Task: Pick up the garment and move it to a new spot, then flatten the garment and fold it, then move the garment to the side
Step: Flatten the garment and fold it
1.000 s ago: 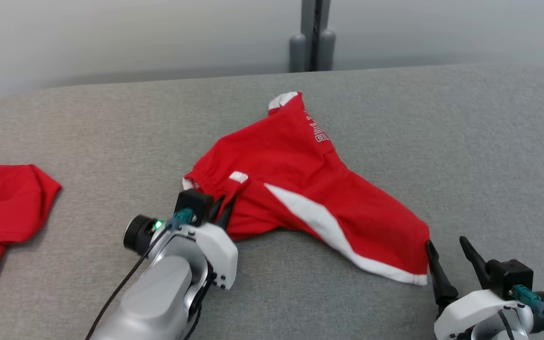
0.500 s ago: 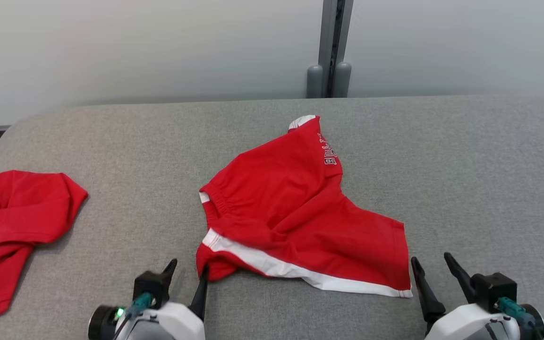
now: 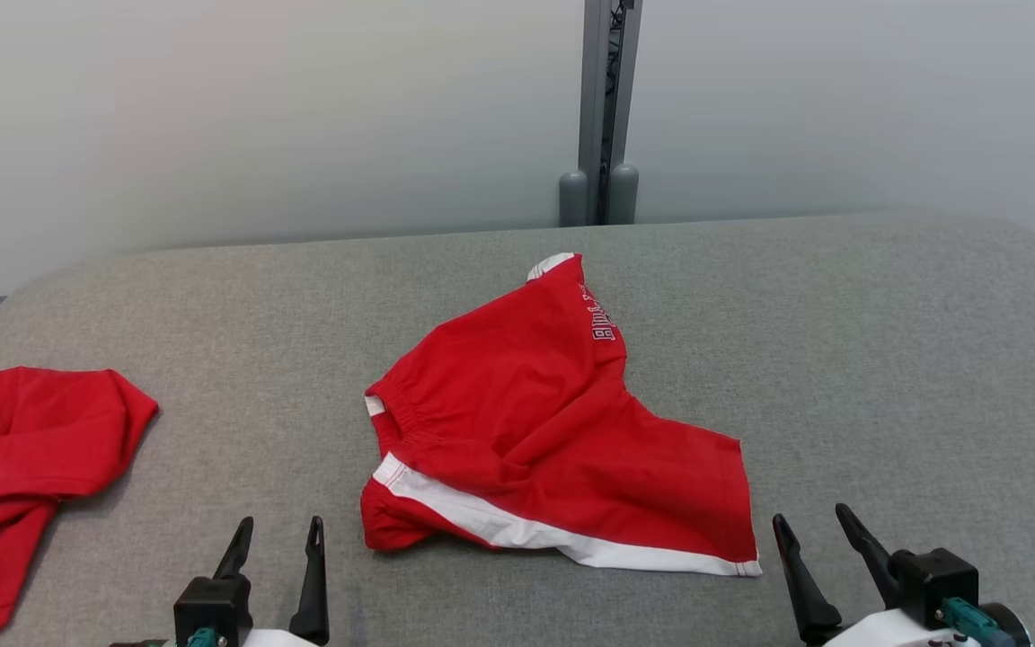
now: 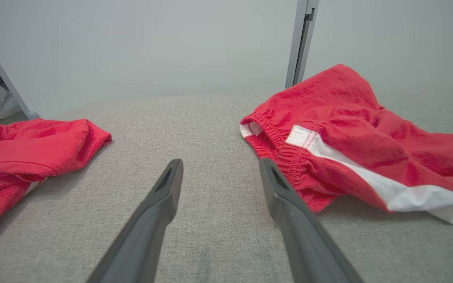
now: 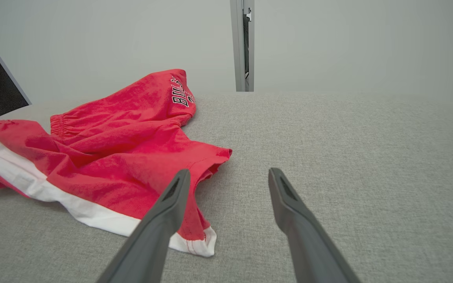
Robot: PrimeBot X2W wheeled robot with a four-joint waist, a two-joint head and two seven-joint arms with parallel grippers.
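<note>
Next, my left gripper grabs the red shorts by the elastic waistband corner (image 3: pixel 382 487), which bunches up off the table while the striped leg (image 3: pixel 632 518) lies flat.
Red shorts (image 3: pixel 553 431) with a white side stripe and white lettering lie loosely folded in the middle of the grey padded surface (image 3: pixel 886 359). They also show in the left wrist view as the red shorts (image 4: pixel 348 129) and in the right wrist view as the red shorts (image 5: pixel 112 141). My left gripper (image 3: pixel 277 526) stands open at the near edge, left of the shorts' waistband corner, nothing between its fingers. My right gripper (image 3: pixel 809 521) is open just right of the shorts' lower right hem corner, apart from the cloth.
A second red garment (image 3: pixel 23 458) lies crumpled at the surface's left edge, also seen as the red garment (image 4: pixel 26 153). A grey post (image 3: pixel 603 108) rises against the pale wall behind. A white shoe (image 4: pixel 4 106) stands on the floor far left.
My left gripper let go of the shorts' waistband and drew back to the near edge, now open. The near part of the shorts dropped into a fold. The head camera tilted up.
</note>
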